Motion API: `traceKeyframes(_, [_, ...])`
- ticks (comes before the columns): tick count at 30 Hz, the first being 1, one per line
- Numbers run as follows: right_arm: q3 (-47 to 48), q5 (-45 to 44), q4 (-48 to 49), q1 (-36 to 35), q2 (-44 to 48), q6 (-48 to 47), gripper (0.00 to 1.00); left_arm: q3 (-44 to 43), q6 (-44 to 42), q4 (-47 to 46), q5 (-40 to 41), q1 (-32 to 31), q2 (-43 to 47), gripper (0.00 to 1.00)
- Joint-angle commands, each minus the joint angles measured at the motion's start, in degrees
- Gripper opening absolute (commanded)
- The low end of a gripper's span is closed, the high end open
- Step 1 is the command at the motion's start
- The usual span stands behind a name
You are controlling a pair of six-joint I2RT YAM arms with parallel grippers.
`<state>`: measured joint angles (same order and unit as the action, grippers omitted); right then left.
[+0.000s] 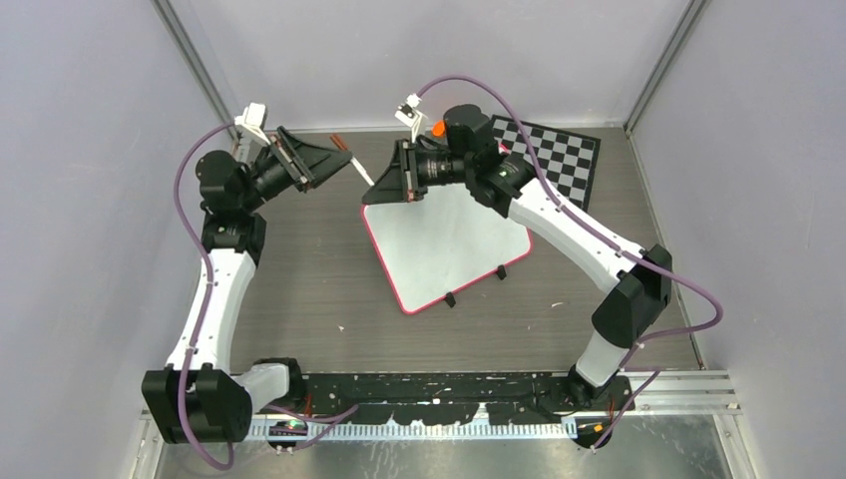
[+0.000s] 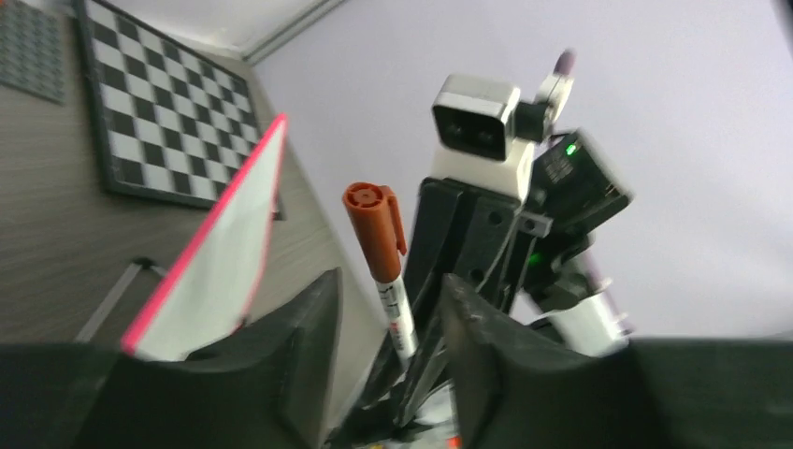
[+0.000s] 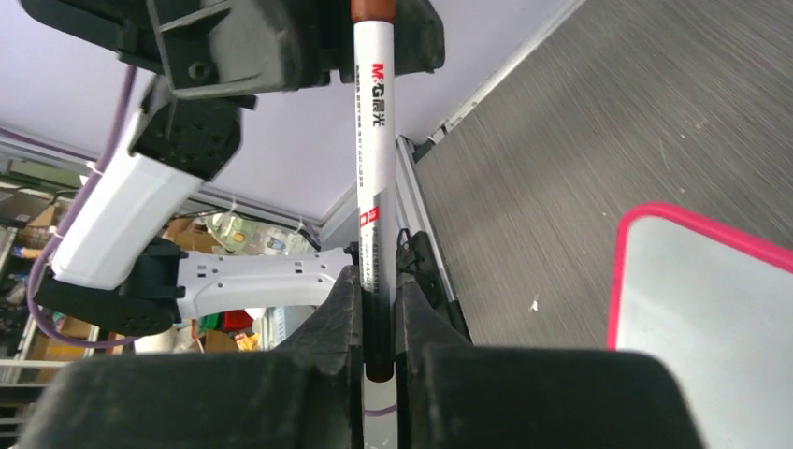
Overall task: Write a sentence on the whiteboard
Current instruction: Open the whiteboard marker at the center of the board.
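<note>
My left gripper needs to grab the marker's red-brown cap [image 1: 339, 143] [image 2: 372, 224] next and leave the white body to my right gripper, so that the marker is uncapped for writing.
The whiteboard [image 1: 449, 244] stands propped at a slant at mid-table, white with a pink-red frame, and no writing shows on it. It also shows in the left wrist view [image 2: 220, 267] and the right wrist view [image 3: 711, 299]. My right gripper [image 1: 379, 188] [image 3: 378, 281] is shut on the tail of a white marker [image 3: 374, 159] [image 1: 359, 168], held above the board's far left corner. The marker's red-brown cap [image 2: 372, 224] points at my left gripper [image 1: 342, 160] [image 2: 388, 290]. The left jaws are open, with the capped marker in the gap between them and space on both sides.
A black-and-white chessboard [image 1: 559, 160] [image 2: 159, 112] lies at the back right, behind the whiteboard. The whiteboard has small black clip feet [image 1: 501, 271] on its near edge. Walls close the table on the left, back and right.
</note>
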<state>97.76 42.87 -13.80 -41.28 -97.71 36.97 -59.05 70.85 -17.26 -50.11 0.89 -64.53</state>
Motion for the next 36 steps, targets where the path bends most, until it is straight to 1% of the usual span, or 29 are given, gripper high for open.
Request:
traceKeyframes(1, [-2.6,1.3,-3.7,2.3,6.4,-6.2,0.0,-7.4,-16.3,12.2,-8.6,-0.1,1.6,0.55])
traceKeyframes(2, [-3.8,2.2,-6.0,3.1,7.8,-9.0,0.0,-10.1,-22.1,19.3,-9.7,-0.1,1.5,0.61])
traceKeyframes(3, [-4.4,2.8,-9.7,3.6,9.5,-12.5,0.0,-12.6,-28.3,26.8,-10.3,-0.1,1.5,0.66])
traceKeyframes(4, [-4.7,3.1,-14.5,4.0,10.7,-17.2,0.0,-14.1,-32.9,32.1,-10.4,-0.1,1.4,0.73])
traceKeyframes(5, [-5.0,3.5,-18.8,4.1,11.9,-21.9,0.0,-14.8,-36.1,35.0,-11.5,-0.1,1.5,0.8])
traceKeyframes(7, [-6.4,5.8,-25.5,4.1,14.1,-28.7,0.0,-14.9,-39.0,35.6,-17.1,-0.3,1.1,0.91])
traceKeyframes(8, [-7.2,7.2,-27.8,4.0,15.0,-30.8,0.0,-15.1,-39.8,36.0,-19.4,-0.4,0.7,0.92])
traceKeyframes(9, [-7.7,9.0,-29.8,4.0,15.7,-32.8,0.0,-15.5,-41.0,36.9,-21.3,-1.7,0.0,0.94])
traceKeyframes(10, [-7.9,10.6,-31.8,4.0,16.2,-34.3,0.0,-16.5,-43.3,39.3,-22.4,-2.6,-0.6,0.94])
traceKeyframes(13, [-7.4,14.4,-37.7,3.8,17.3,-38.3,0.0,-20.6,-54.3,50.2,-21.8,-5.1,-2.6,0.96])
traceKeyframes(16, [-7.4,15.6,-41.1,3.7,18.4,-41.0,0.0,-23.2,-60.9,57.1,-20.2,-8.7,-3.7,0.96])
traceKeyframes(20, [-8.9,14.6,-43.7,3.7,19.7,-43.2,0.0,-26.1,-69.5,66.0,-15.3,-15.8,-4.7,0.88])
traceKeyframes(23, [-8.9,14.3,-47.3,3.7,19.4,-46.1,0.0,-25.6,-72.2,67.3,-13.4,-20.6,-4.7,0.81])
traceKeyframes(25, [-9.1,14.2,-49.0,3.7,19.3,-47.6,0.0,-25.2,-72.8,67.7,-13.2,-23.1,-5.3,0.74])
traceKeyframes(26, [-9.3,14.0,-49.5,3.7,19.4,-48.3,0.0,-25.2,-73.1,68.0,-13.3,-24.1,-5.8,0.67])
traceKeyframes(29, [-9.6,13.7,-50.3,3.7,20.1,-49.4,0.0,-25.5,-74.4,69.4,-14.2,-25.4,-7.2,0.54])
traceKeyframes(32, [-9.0,12.2,-51.9,3.7,20.5,-50.7,0.0,-25.6,-75.1,70.4,-15.9,-25.9,-8.2,0.49])
traceKeyframes(34, [-8.4,12.0,-53.8,3.7,20.2,-52.4,0.0,-25.1,-75.2,70.4,-16.7,-26.3,-8.5,0.41])
traceKeyframes(36, [-8.2,12.2,-54.8,3.7,19.9,-53.2,0.0,-24.8,-75.1,70.0,-16.8,-26.8,-8.7,0.37])
